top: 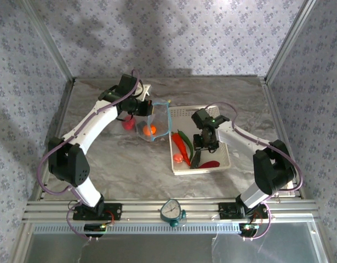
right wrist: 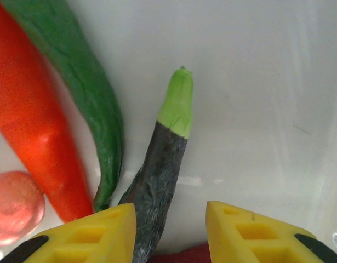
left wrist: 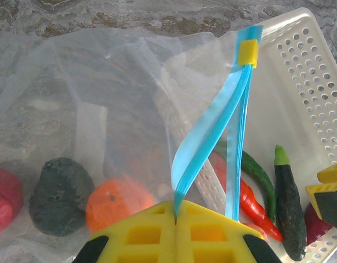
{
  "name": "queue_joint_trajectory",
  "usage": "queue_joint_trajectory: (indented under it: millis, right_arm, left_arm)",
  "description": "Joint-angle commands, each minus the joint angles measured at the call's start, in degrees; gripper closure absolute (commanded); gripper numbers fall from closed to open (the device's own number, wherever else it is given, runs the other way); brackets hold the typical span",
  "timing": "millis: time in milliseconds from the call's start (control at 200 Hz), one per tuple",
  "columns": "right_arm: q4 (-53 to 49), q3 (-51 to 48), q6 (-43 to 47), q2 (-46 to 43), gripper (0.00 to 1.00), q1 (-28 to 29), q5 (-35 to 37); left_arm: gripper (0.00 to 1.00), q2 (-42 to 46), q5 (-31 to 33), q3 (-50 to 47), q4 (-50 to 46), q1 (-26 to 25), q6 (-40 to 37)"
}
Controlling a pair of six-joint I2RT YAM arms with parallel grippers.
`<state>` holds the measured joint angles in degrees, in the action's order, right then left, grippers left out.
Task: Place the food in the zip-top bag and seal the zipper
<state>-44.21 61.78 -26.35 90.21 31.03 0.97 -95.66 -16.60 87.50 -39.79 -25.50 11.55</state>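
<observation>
The right gripper should next grab across the eggplant's dark body near its green cap (top: 197, 153) (right wrist: 164, 161), so that the eggplant's other end stays free to go into the bag's opening.
My left gripper (left wrist: 175, 219) is shut on the light-blue zipper (left wrist: 212, 131) of the clear zip-top bag (top: 152, 123), holding its mouth up beside the basket. A yellow slider (left wrist: 248, 52) sits at the strip's far end. Inside the bag lie an orange fruit (left wrist: 116, 203), a dark piece (left wrist: 60, 194) and a red piece (left wrist: 4, 197). My right gripper (right wrist: 169, 211) is open, low in the white basket (top: 223, 159). A dark eggplant (right wrist: 160, 170) with a green cap lies between its fingers, against the left one. A green chili (right wrist: 86, 93), a red chili (right wrist: 31, 131) and a pink ball (right wrist: 15, 205) lie to its left.
The basket's perforated wall (left wrist: 310, 82) stands right next to the bag's mouth. Another red piece (top: 210, 164) lies at the basket's near end. Bare marble table (top: 119, 164) lies in front of the bag. Metal frame posts and patterned walls ring the table.
</observation>
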Motion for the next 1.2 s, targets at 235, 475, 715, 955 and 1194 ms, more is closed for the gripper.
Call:
queue_joint_trajectory:
  millis: [235, 475, 715, 955, 1194]
  right_arm:
    - [5.1, -0.4, -2.5, 4.0, 0.63, -1.4, -2.2]
    - [6.4, -0.1, -2.7, 6.7, 0.62, -2.3, -2.4]
    - [6.8, -0.1, -2.5, 8.7, 0.69, -2.9, -3.0]
    - [8.0, -0.5, -2.4, 8.4, 0.85, -3.4, -3.4]
    - [11.4, 0.4, -3.8, 0.7, 0.93, -3.7, 2.6]
  left_arm:
    - [0.99, 2.6, 0.3, -0.8, 0.6, 0.8, -0.9]
    - [0.99, 2.9, 0.3, -1.0, 0.6, 1.1, -1.1]
    - [0.98, 3.1, 0.2, -1.1, 0.6, 1.2, -1.0]
    - [0.99, 2.9, 0.0, -0.9, 0.6, 1.4, -1.1]
    - [0.98, 2.1, -0.6, -0.1, 0.6, 1.4, -0.9]
